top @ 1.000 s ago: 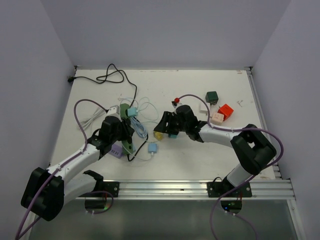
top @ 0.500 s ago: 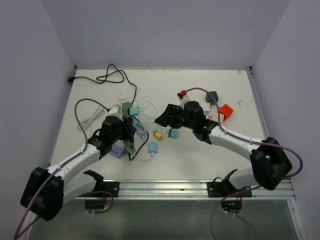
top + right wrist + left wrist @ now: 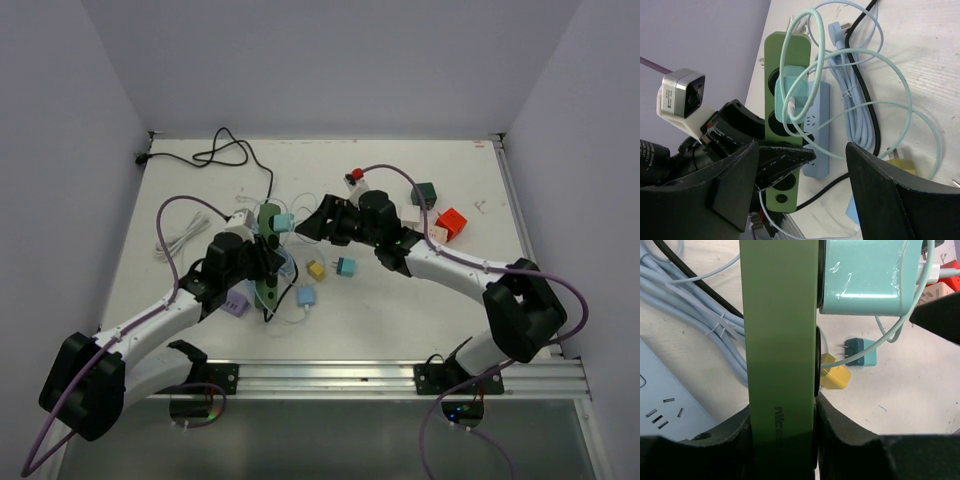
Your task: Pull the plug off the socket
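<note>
The right gripper grabs the teal plug by opposite sides of its body point(image 3: 284, 223) point(image 3: 791, 93) next, to pull the plug straight off the socket.
My left gripper point(image 3: 266, 270) is shut on the sides of the long dark green power strip point(image 3: 269, 215), which is tilted up off the table. In the left wrist view the jaws point(image 3: 782, 407) clamp the strip point(image 3: 780, 330), and a teal plug point(image 3: 865, 275) with a pale teal cord sits in an outlet on its face. My right gripper point(image 3: 313, 227) is open just right of the teal plug point(image 3: 284, 221) and is not touching it. In the right wrist view the gripper point(image 3: 802, 150) faces the strip point(image 3: 788, 55) and the plug point(image 3: 792, 97).
A light blue strip point(image 3: 817, 130) and its coiled cable point(image 3: 855, 95) lie under the green one. A yellow plug point(image 3: 316, 269), teal adapter point(image 3: 346, 266), blue adapter point(image 3: 305, 296) and purple block point(image 3: 235, 303) lie nearby. Green point(image 3: 424, 194) and red point(image 3: 451, 222) cubes sit at right.
My left gripper has raised the green strip and shifted it a little to the right. My right gripper has swung from the table's middle to just beside the teal plug.
</note>
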